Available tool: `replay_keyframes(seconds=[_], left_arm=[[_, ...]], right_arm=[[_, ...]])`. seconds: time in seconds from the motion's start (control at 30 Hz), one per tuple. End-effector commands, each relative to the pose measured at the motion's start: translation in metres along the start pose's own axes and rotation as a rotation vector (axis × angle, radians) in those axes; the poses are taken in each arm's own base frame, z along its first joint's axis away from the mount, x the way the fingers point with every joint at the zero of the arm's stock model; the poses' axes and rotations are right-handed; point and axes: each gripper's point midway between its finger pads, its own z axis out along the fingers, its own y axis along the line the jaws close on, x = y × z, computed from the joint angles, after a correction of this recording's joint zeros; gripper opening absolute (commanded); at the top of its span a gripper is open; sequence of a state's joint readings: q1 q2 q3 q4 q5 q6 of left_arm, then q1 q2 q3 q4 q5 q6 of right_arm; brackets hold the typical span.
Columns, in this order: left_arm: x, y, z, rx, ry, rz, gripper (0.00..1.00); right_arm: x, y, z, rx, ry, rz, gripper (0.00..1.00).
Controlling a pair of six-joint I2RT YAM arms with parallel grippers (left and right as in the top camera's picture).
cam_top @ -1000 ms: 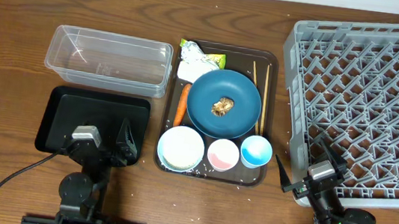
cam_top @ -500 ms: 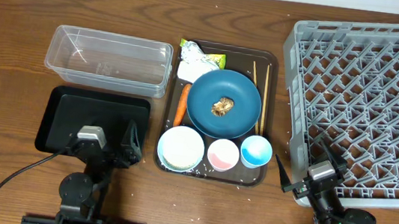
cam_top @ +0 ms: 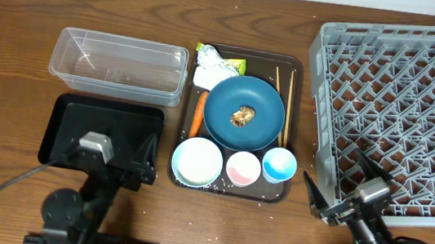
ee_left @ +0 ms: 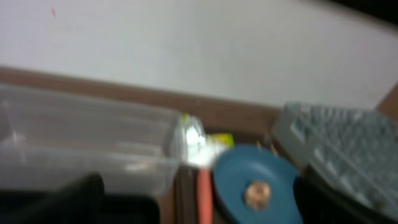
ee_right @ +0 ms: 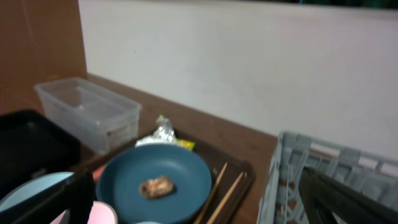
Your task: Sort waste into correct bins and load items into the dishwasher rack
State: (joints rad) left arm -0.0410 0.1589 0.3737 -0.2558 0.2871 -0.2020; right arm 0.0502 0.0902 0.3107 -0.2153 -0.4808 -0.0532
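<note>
I should next pinch the pink cup by its rim (cam_top: 236, 171) with my left gripper. The cup's base stays free to hand over to my right gripper.
The dark-blue plate (cam_top: 245, 113) lies on a brown serving tray (cam_top: 298, 65) with the brown food lump (cam_top: 243, 116) on it. The carrot stick (cam_top: 198, 113) and the wrapper (cam_top: 214, 66) lie to its left and the chopsticks (cam_top: 282, 105) to its right. The bowl (cam_top: 197, 161), pink cup (cam_top: 242, 168) and blue cup (cam_top: 279, 164) stand in front. Rice grains (cam_top: 218, 185) dot the tray's front. The clear tub (cam_top: 117, 65) and black tray (cam_top: 78, 118) are at the left, the grey rack (cam_top: 404, 102) at the right. My left gripper (cam_top: 146, 161) is open over the black tray's right end. My right gripper (cam_top: 340, 181) is open at the rack's front left corner.
The right wrist view shows the plate (ee_right: 155, 180), lump (ee_right: 155, 186), chopsticks (ee_right: 221, 186), tub (ee_right: 87, 112) and rack (ee_right: 323, 180) before a white wall. The left wrist view is blurred, with the plate (ee_left: 258, 186) and carrot (ee_left: 203, 193) ahead.
Both arms have shifted. The left arm's base swung left and its gripper edged right. The right gripper moved up. No object moved.
</note>
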Motion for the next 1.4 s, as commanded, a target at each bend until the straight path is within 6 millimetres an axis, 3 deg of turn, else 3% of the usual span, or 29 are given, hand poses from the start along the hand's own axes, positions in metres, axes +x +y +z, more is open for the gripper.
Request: replay_keyframes(seconds=[0.0, 0.3, 0.5, 0.67, 0.77, 0.9, 1.0, 1.13, 1.37], left_arm=[[-0.025, -0.015, -0.002, 0.026, 0.068, -0.047, 0.98], [-0.076, -0.036, 0.034, 0.032, 0.355, -0.133, 0.98], [-0.081, -0.033, 0.06, -0.009, 0.523, -0.188, 0.98], [-0.077, -0.061, 0.074, 0.161, 0.574, -0.305, 0.98], [-0.079, -0.066, 0.081, 0.189, 0.57, -0.314, 0.98], [-0.053, -0.068, 0.079, 0.133, 0.663, -0.296, 0.98], [-0.015, -0.073, 0.069, 0.043, 0.806, -0.222, 0.99], [0.033, -0.087, 0.056, -0.026, 0.979, -0.045, 0.99], [0.093, -0.131, 0.07, 0.031, 1.109, 0.142, 0.88]], right_arm=[[-0.03, -0.001, 0.0, -0.003, 0.042, 0.052, 0.99], [-0.06, -0.027, 0.044, -0.01, 0.413, 0.232, 0.99], [-0.063, -0.042, 0.074, -0.059, 0.562, 0.198, 0.99], [-0.052, -0.04, 0.081, -0.059, 0.635, 0.338, 0.99], [-0.047, -0.042, 0.08, -0.049, 0.653, 0.343, 0.99], [-0.039, -0.062, 0.077, 0.089, 0.685, 0.361, 0.99], [-0.029, -0.087, 0.067, 0.293, 0.713, 0.431, 0.99], [-0.016, -0.124, 0.039, 0.624, 0.731, 0.56, 0.99], [-0.007, -0.134, 0.022, 0.694, 0.757, 0.63, 0.98]])
